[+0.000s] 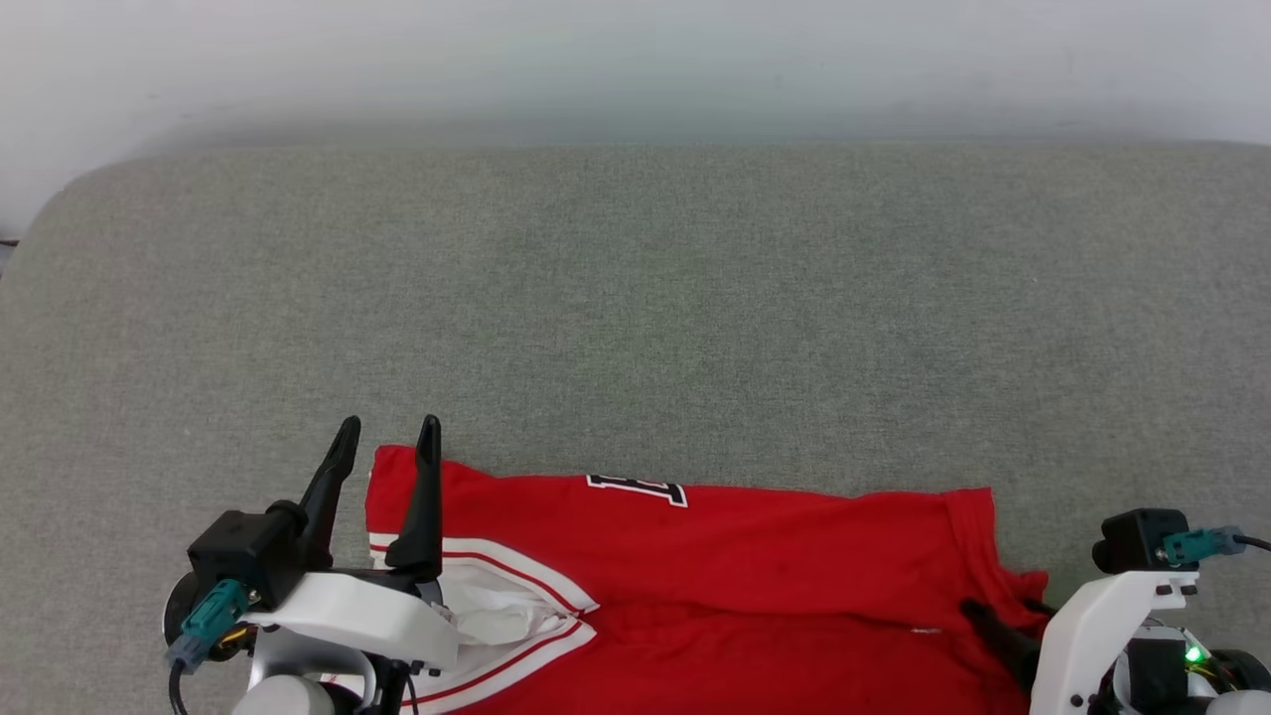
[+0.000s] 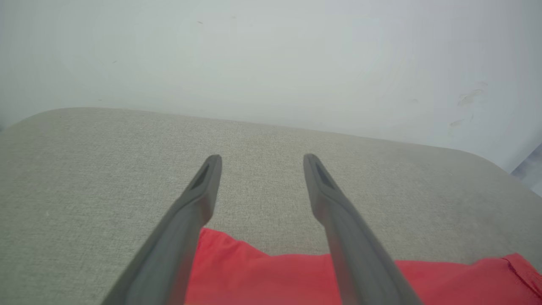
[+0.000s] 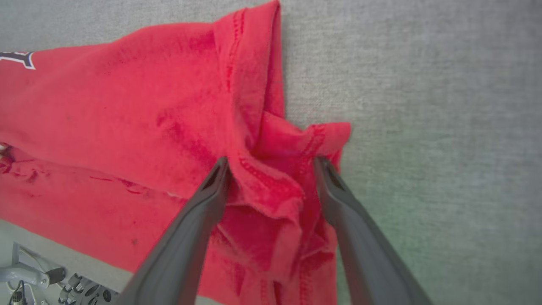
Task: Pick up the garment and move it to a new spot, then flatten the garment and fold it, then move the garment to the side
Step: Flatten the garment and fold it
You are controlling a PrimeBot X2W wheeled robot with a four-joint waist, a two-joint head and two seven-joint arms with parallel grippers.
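Note:
I should next use my right gripper to pick up the garment (image 1: pixel 755 576) by its bunched hem corner (image 1: pixel 1013 596), so that it can be folded.
The garment (image 1: pixel 755 576) is a red jersey lying folded along the near edge of the grey surface. Its white sleeve with red stripe trim (image 1: pixel 506 606) is at the left, and a bit of black lettering (image 1: pixel 635 489) peeks over the far fold. My left gripper (image 1: pixel 388 434) stands open above the garment's far left corner, its fingers wide apart over bare fabric surface (image 2: pixel 262 159) with the red cloth (image 2: pixel 271 275) beneath them. My right gripper (image 3: pixel 272 163) is open, its fingers straddling a bunched hem corner (image 3: pixel 275 190) at the garment's right end (image 1: pixel 1003 581).
The grey padded surface (image 1: pixel 635 298) stretches wide beyond the garment, with a rounded far left corner. A pale wall (image 1: pixel 635 60) rises behind it. Parts of my base (image 3: pixel 46 281) show past the surface's near edge.

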